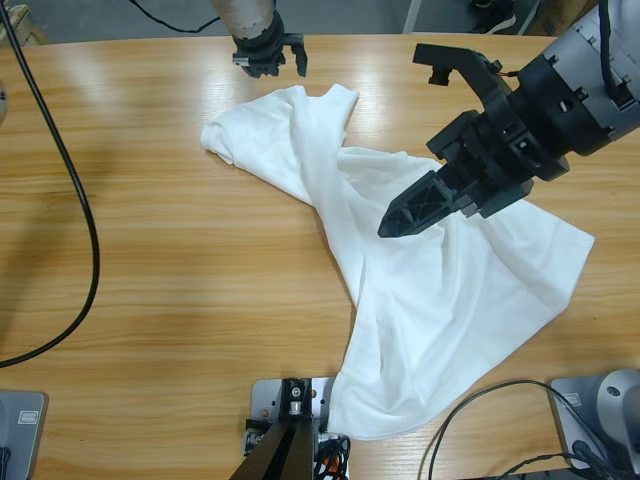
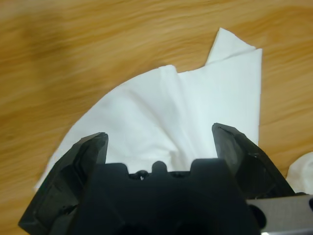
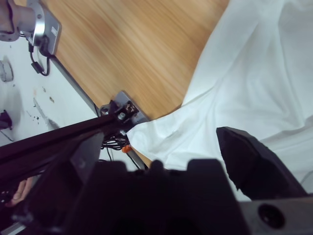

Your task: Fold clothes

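I need to grab a gathered fold at the shirt's upper end [image 1: 322,110] [image 2: 177,93] next with my left gripper, as it bunches up while the rest lies slack. That is for folding the shirt.
One of the clothes, a plain white shirt [image 1: 450,310], lies crumpled on the wooden table [image 1: 180,300]. It runs from a bunched end at the upper left down to the front edge and out to the right. My left gripper [image 1: 270,62] hovers at the far edge just beyond the shirt's upper end. It is open, and its wrist view shows a pointed fold of the shirt [image 2: 171,107] past the left gripper [image 2: 159,132]. My right gripper [image 1: 395,222] hangs over the middle of the shirt, open with nothing in it. The right wrist view looks past the right gripper [image 3: 159,142] along the shirt [image 3: 254,73] to the table's front edge.
A black cable [image 1: 85,200] loops over the left part of the table. Another cable [image 1: 470,410] curls at the front right by the shirt's hem. Bare wood lies left of the shirt.
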Robot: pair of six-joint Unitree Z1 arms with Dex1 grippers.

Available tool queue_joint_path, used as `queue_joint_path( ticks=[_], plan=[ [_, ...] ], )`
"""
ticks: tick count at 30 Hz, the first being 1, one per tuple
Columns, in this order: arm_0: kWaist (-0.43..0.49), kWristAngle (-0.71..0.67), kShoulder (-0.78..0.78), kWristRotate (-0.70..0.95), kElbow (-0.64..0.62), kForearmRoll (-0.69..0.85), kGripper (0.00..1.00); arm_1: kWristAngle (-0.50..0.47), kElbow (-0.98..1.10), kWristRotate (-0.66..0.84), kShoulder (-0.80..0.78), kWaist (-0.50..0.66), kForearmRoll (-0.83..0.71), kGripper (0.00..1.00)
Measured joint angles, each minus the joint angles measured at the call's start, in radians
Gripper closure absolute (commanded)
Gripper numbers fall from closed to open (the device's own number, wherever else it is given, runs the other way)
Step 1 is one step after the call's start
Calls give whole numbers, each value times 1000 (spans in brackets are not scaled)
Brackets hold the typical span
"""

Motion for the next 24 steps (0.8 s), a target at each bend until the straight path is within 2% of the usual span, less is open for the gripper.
queue_joint_path(
  ticks=[5,7,9,10,11,12,13,18,24],
  plan=[
    [-11,0,25,-132,0,-35,193,0,5,0,0,0,-13,59],
    [-20,0,30,-206,0,-40,331,0,6,0,2,0,-20,59],
    [-33,0,37,-268,0,-41,335,0,6,0,5,0,-24,59],
    [-39,0,41,-293,0,-40,372,0,6,0,7,0,-25,60],
    [-44,0,45,-315,0,-36,587,0,7,0,8,0,-26,60],
    [-48,0,47,-334,0,-25,916,0,9,0,8,0,-26,60],
    [-51,0,49,-352,0,-11,1000,0,12,0,8,0,-26,61],
    [-52,0,55,-384,0,31,1000,0,26,0,8,0,-27,64],
    [-52,27,55,-323,0,73,1000,0,30,0,8,0,-30,64]
  ],
)
